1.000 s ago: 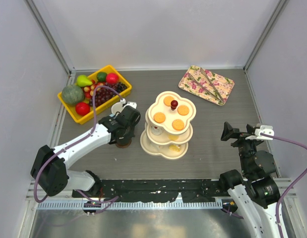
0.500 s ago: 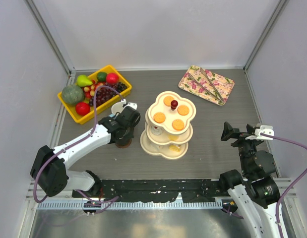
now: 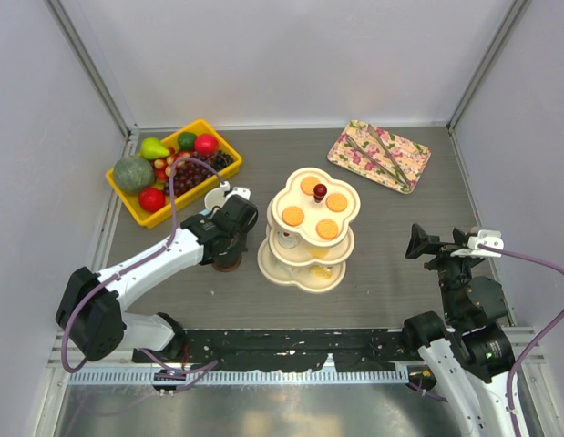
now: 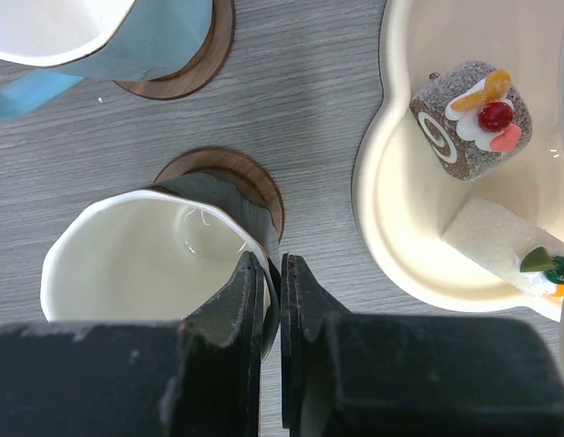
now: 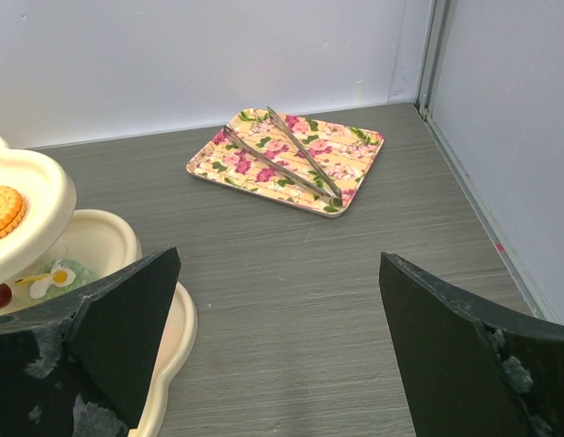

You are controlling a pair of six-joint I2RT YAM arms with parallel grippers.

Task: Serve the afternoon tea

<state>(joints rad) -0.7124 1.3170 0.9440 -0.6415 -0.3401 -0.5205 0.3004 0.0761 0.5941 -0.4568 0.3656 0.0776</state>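
Observation:
The robot's left gripper should open now, because the base of the dark mug is over its wooden coaster and the mug would rest there.
The cream three-tier stand [image 3: 311, 228] with a red knob [image 3: 320, 191] holds round orange biscuits [image 3: 293, 216] on its top tier. In the left wrist view its bottom tier [image 4: 373, 209] holds a brown roll cake [image 4: 468, 118] and a white slice [image 4: 500, 246]. My left gripper [image 3: 229, 238] [image 4: 272, 266] is shut on the rim of the dark mug [image 4: 145, 255], which stands on a wooden coaster [image 4: 259, 182] left of the stand. The pale blue mug [image 4: 127, 45] [image 3: 215, 198] stands on its own coaster just beyond. My right gripper [image 3: 436, 244] [image 5: 280, 259] is open and empty, right of the stand.
A yellow bin of fruit [image 3: 172, 168] sits at the back left. A floral tray [image 3: 379, 155] [image 5: 286, 159] with metal tongs [image 5: 282, 150] lies at the back right. Grey walls enclose the table on three sides.

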